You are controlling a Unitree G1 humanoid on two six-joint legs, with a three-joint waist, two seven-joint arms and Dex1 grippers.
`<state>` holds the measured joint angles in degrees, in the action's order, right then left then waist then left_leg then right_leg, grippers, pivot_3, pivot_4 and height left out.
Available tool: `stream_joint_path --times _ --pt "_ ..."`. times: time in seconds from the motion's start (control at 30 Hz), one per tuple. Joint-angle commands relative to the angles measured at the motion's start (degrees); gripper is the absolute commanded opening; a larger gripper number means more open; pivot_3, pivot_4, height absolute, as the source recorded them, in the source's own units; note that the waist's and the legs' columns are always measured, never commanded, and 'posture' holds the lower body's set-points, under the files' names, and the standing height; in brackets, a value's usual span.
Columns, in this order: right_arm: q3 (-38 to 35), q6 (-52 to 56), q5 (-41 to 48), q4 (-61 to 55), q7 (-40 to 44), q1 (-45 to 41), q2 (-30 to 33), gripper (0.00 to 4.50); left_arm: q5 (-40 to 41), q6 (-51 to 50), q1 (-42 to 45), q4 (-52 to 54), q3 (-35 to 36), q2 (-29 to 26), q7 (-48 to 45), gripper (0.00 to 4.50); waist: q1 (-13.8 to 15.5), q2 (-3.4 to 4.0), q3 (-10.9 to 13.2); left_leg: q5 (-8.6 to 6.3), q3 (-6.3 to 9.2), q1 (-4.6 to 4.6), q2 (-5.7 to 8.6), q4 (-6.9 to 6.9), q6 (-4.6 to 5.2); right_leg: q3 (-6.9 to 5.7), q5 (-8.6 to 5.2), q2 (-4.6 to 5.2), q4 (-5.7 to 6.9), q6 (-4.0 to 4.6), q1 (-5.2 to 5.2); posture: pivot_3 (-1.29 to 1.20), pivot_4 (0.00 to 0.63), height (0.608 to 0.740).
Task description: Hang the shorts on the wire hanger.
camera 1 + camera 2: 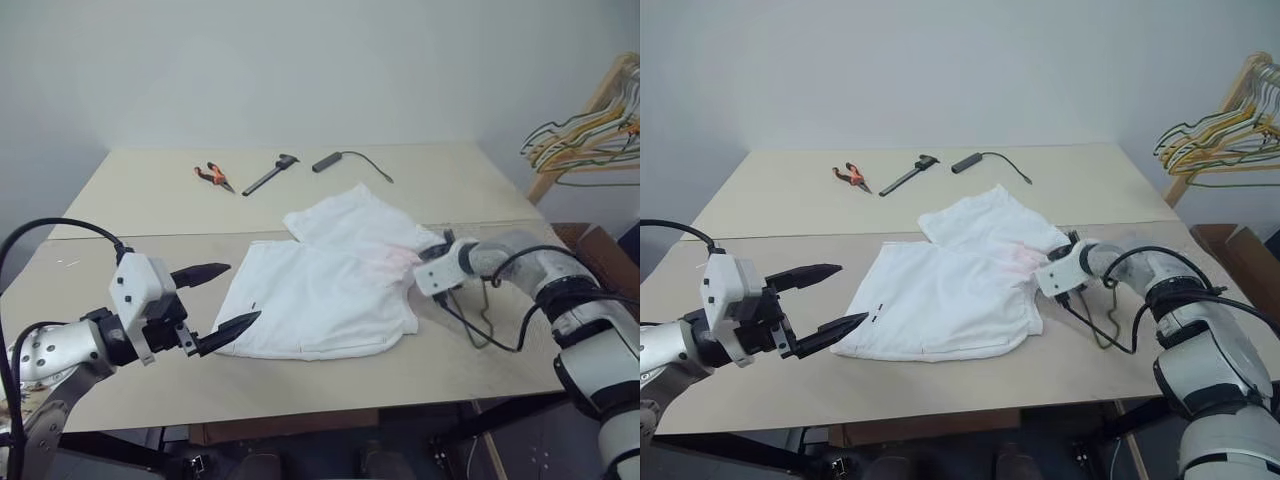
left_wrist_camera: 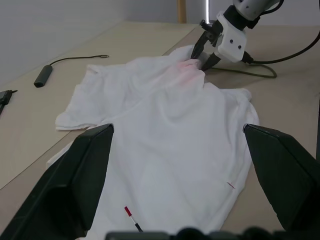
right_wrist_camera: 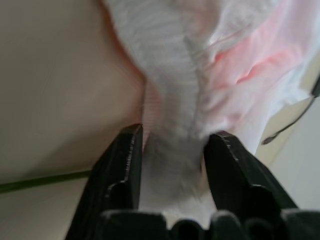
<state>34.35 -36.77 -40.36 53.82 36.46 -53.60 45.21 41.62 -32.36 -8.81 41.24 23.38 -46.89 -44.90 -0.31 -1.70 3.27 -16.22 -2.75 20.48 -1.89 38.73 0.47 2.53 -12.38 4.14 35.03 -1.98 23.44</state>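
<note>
The right gripper should back away from that raised waistband fold (image 3: 175, 155) between its open fingers next, since it needs to pinch the shorts at the near corner of the waistband.
The white shorts lie spread flat on the beige table (image 1: 130, 210), with a faint pink smudge near their right edge. My right gripper (image 2: 202, 55) points down at that pink edge, its fingers open and straddling a raised fold of the cloth (image 3: 172, 100). The thin wire hanger (image 1: 487, 325) lies on the table just right of the shorts, partly under my right arm. My left gripper (image 1: 243, 292) hovers open and empty at the shorts' left hem, which carries a small red and dark mark (image 2: 130, 215).
At the back of the table lie orange-handled pliers (image 1: 213, 176), a black tool (image 1: 270, 173) and a black cable with a cylindrical end (image 1: 327, 161). A bunch of yellow and green hangers (image 1: 590, 135) hangs on a wooden rack at the far right.
</note>
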Motion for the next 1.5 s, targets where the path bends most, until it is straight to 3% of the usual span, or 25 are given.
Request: stream_joint_path --times 0.03,0.13,0.27,0.33,0.43,0.53,0.63,0.8,0.93,1.1,1.23,1.3,1.5 --pt "-7.3 3.0 10.7 -10.7 10.7 4.8 6.4 3.52 -0.2 1.5 -0.1 0.5 1.1 -0.5 -0.9 4.5 0.2 0.01 0.0 -0.01 0.02 0.02 0.01 0.0 0.02 -0.02 -0.01 0.02 -0.02 -0.03 0.0 0.08 0.03 0.74" --pt "-14.5 12.3 24.2 -30.1 20.0 16.2 11.3 3.52 -0.3 1.7 -0.8 0.4 1.5 -0.7 -1.8 4.5 0.5 0.01 0.0 -0.07 0.13 0.03 0.04 0.0 0.11 -0.11 -0.08 0.11 -0.01 -0.14 -0.05 0.07 0.029 0.74" --pt "-20.3 25.7 36.6 -54.5 26.0 30.6 14.0 3.52 -1.6 2.7 -1.0 -0.9 1.0 -1.8 -4.0 4.5 0.0 0.03 0.0 -0.11 0.16 -0.19 -0.01 0.0 0.16 -0.1 -0.1 0.03 0.1 -0.15 -0.22 0.05 0.033 0.74" --pt "-21.1 31.6 39.4 -63.7 26.3 36.3 13.2 3.52 -2.1 3.3 -0.9 -1.5 0.6 -2.0 -5.0 4.5 -0.1 0.03 0.0 -0.1 0.15 -0.28 -0.05 0.01 0.15 -0.1 -0.14 -0.03 0.15 -0.16 -0.28 0.05 0.033 0.74" --pt "-18.6 37.9 34.0 -70.6 23.1 40.8 9.9 3.52 -2.5 3.6 0.3 -2.5 -0.4 -2.0 -5.2 4.5 -0.3 0.02 0.0 -0.05 0.13 -0.31 -0.09 0.18 0.06 -0.07 -0.33 -0.1 0.25 -0.43 -0.3 0.04 0.036 0.74" --pt "-14.5 43.8 20.7 -71.5 17.4 39.7 5.8 3.52 -2.8 3.7 0.7 -2.7 -0.9 -1.9 -5.7 4.5 -0.5 -0.01 0.0 0.01 0.01 -0.4 -0.07 0.29 0.0 -0.03 -0.48 -0.05 0.34 -0.09 -0.33 0.04 0.039 0.74" --pt "-12.3 47.7 13.4 -70.9 15.1 38.1 2.9 3.0 -3.7 4.2 1.0 -3.1 -1.6 -2.0 -6.2 4.5 -0.4 -0.02 0.0 0.02 -0.07 -0.37 -0.05 0.3 -0.03 0.0 -0.48 -0.01 0.38 -0.09 -0.23 0.04 0.038 0.74" --pt "-12.1 47.3 8.5 -68.8 13.3 36.4 1.5 1.25 -7.5 6.4 1.1 -4.5 -4.0 -2.0 -6.6 4.5 -0.2 -0.03 0.0 0.01 -0.03 -0.22 -0.03 0.22 -0.02 -0.02 -0.12 -0.04 0.36 -0.09 -0.12 0.03 0.035 0.74" --pt "-13.8 47.1 10.4 -69.2 14.0 35.9 0.9 0.02 -20.2 15.8 -1.6 -8.3 -10.2 -4.4 -8.8 4.5 -0.4 -0.03 0.0 -0.01 -0.04 -0.2 -0.03 0.11 0.0 -0.04 -0.11 -0.06 0.21 -0.06 -0.12 0.02 0.032 0.74" --pt "-17.3 47.8 16.0 -70.9 16.2 34.0 0.0 0.02 -37.0 29.4 -0.6 -19.4 -22.8 -9.0 -11.7 4.5 -0.5 -0.02 0.0 -0.01 -0.08 -0.23 -0.04 0.12 0.0 -0.04 -0.33 -0.06 0.21 0.25 -0.13 0.02 0.025 0.74" --pt "-18.5 46.9 16.7 -70.7 16.3 32.8 0.7 0.02 -51.8 37.6 6.5 -30.3 -32.7 -8.3 -7.5 4.5 -0.1 -0.02 0.0 -0.01 -0.08 -0.24 -0.08 0.19 0.0 -0.06 -0.48 -0.08 0.26 -0.05 -0.16 0.0 0.017 0.74" --pt "-18.9 47.0 17.1 -71.1 16.3 32.7 1.0 0.02 -54.1 39.0 10.2 -34.2 -35.0 -7.3 -7.2 4.5 0.4 0.2 -0.3 0.0 -0.08 -0.32 -0.04 0.21 0.0 -0.14 -0.37 0.01 0.25 -0.23 -0.3 -0.01 0.012 0.74" --pt "-20.2 47.6 18.3 -73.3 16.5 34.0 1.3 0.0 -56.2 40.5 18.6 -41.4 -37.3 -3.5 -6.2 2.62 -0.1 0.52 -0.7 0.02 -0.16 -0.37 -0.03 0.24 0.02 -0.09 -0.28 -0.02 0.45 -0.46 -0.29 -0.03 0.002 0.74"
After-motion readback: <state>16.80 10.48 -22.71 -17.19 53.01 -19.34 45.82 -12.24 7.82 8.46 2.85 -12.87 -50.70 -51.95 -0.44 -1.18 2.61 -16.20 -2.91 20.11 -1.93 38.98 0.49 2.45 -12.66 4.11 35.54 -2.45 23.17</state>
